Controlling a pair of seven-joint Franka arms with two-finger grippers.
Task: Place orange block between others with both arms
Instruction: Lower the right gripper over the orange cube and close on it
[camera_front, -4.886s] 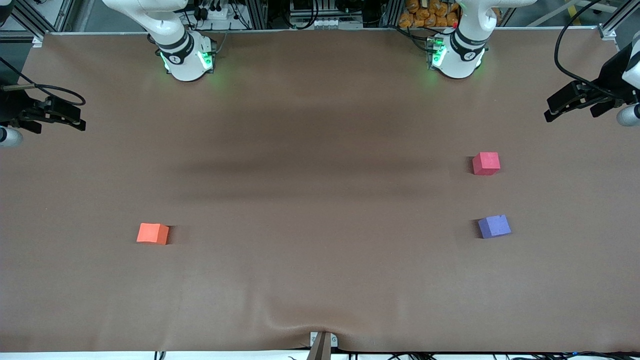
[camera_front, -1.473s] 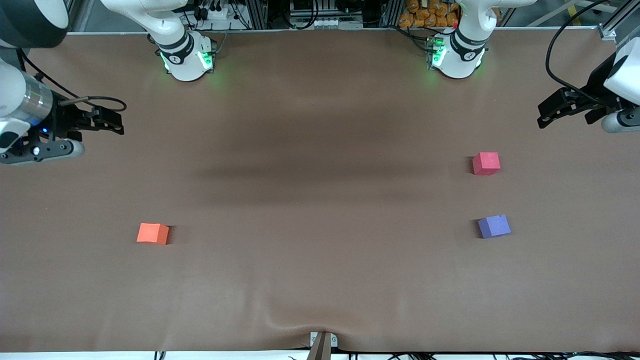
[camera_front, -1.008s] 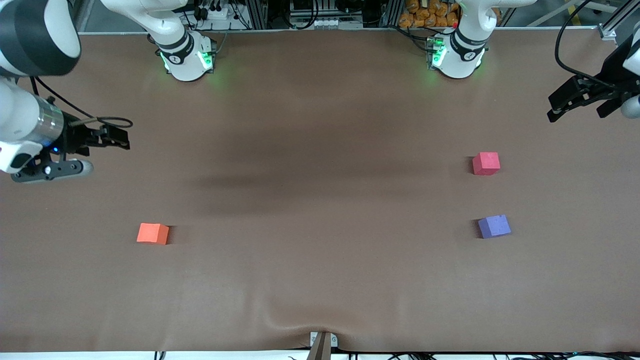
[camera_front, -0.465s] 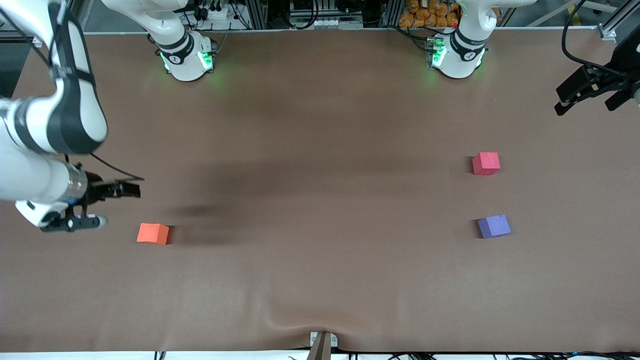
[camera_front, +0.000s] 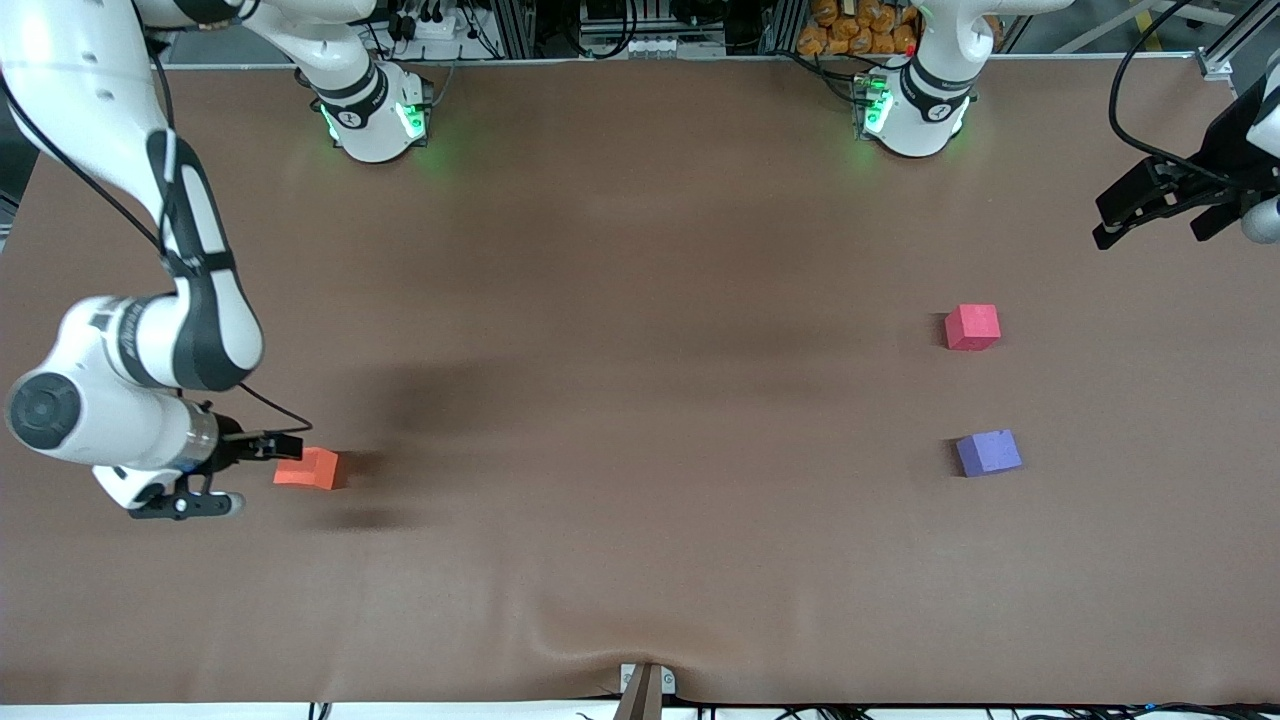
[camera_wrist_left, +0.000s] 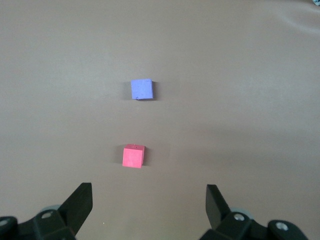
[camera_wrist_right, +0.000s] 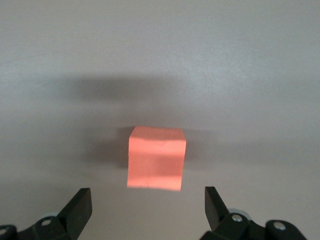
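Note:
The orange block (camera_front: 308, 468) should be grabbed next by my right gripper on its opposite sides, so it can be set between the pinkish-red cube (camera_front: 972, 327) and the purple-blue cube.
The orange block (camera_front: 308, 468) lies on the brown table toward the right arm's end. My right gripper (camera_front: 285, 444) is low beside it and pointing at it, open; in the right wrist view the orange block (camera_wrist_right: 156, 157) sits just ahead of the right gripper (camera_wrist_right: 148, 202), with nothing between the fingers. The others stand toward the left arm's end: a pinkish-red cube (camera_front: 972, 327) and, nearer the front camera, a purple-blue cube (camera_front: 989, 452). My left gripper (camera_front: 1102, 228) hangs open and empty at that end of the table. The left gripper (camera_wrist_left: 149, 197) faces the red cube (camera_wrist_left: 133, 156) and the purple cube (camera_wrist_left: 142, 89).
The two arm bases (camera_front: 375, 115) (camera_front: 910, 110) stand along the table's back edge. The brown cover (camera_front: 640, 300) has a wrinkle near a metal clamp (camera_front: 645, 685) at the front edge. A wide bare stretch separates the orange block from the other two cubes.
The right arm has swung toward the front camera and down, bringing its open gripper right up to the orange block. The left gripper has only shifted slightly. No block has moved.

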